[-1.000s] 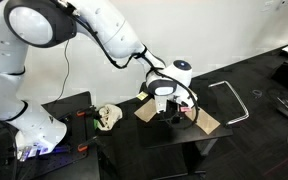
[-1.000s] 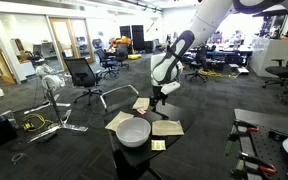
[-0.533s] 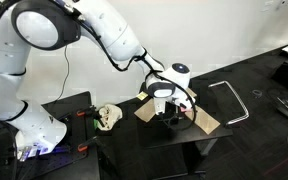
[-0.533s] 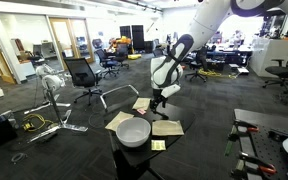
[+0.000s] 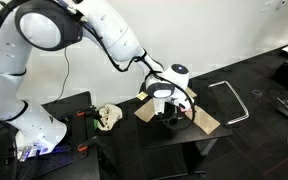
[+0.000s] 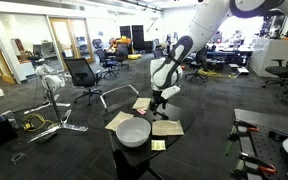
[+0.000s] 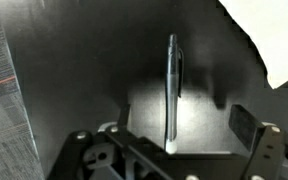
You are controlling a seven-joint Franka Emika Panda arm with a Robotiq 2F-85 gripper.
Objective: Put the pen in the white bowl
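Note:
My gripper closes next, since the pen's white-tipped half lies between both fingers. Closing now would catch the pen.
A slim grey pen [image 7: 172, 85] with a white tip lies flat on the dark tabletop. In the wrist view it sits between my gripper's [image 7: 166, 132] two fingers, which are spread apart and do not touch it. In both exterior views my gripper [image 5: 170, 113] [image 6: 157, 106] points down at the table, low over the surface. The pen itself is too small to make out there. The white bowl [image 6: 134, 132] stands on the near part of the table, in front of the gripper, and is empty as far as I can see.
Brown paper or cardboard sheets [image 6: 168, 127] [image 5: 210, 122] lie on the small dark table around the gripper. A pale sheet corner [image 7: 269, 35] shows in the wrist view. A crumpled cream object [image 5: 107, 116] lies on the floor by the wall. Office chairs [image 6: 81, 74] stand behind.

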